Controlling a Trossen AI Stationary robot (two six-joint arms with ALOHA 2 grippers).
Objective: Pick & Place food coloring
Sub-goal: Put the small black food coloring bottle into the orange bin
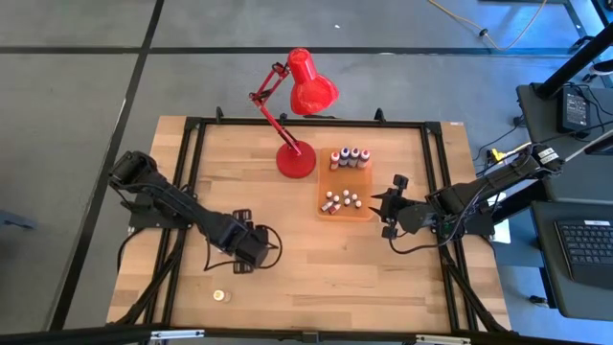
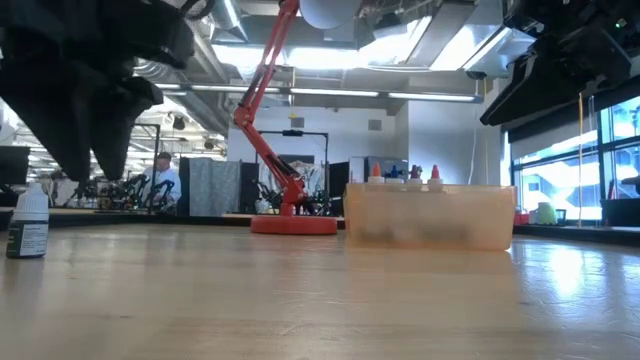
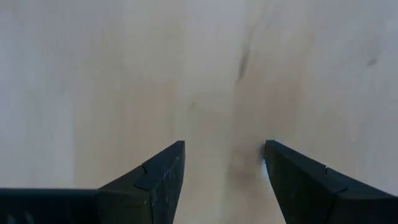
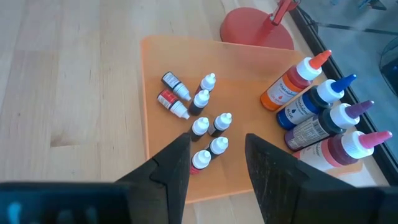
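Note:
My left gripper needs to move about 3 cm down to the small bottle before closing on it. Bare wood shows between its fingers in the left wrist view, so closing now would miss.
Several tiny white-capped food coloring bottles (image 4: 208, 134) are in the flat orange tray (image 1: 359, 213). Most stand upright; a dark one and a red one (image 4: 171, 102) lie on their sides. One more small bottle (image 1: 219, 295) stands on its base near the table's near left corner, at the left of the low view (image 2: 30, 222). My right gripper (image 4: 217, 140) is open and hovers at the tray's right side, above the small bottles (image 1: 381, 204). My left gripper (image 3: 224, 149) is open over bare wood, left of centre (image 1: 247, 254), and touches nothing.
Several larger bottles (image 4: 317, 106) with orange, blue, purple and pink tips stand at the tray's far side. The red desk lamp's base (image 1: 296, 160) sits just left of the tray, its head over the far edge. A black frame (image 1: 192, 129) borders the table.

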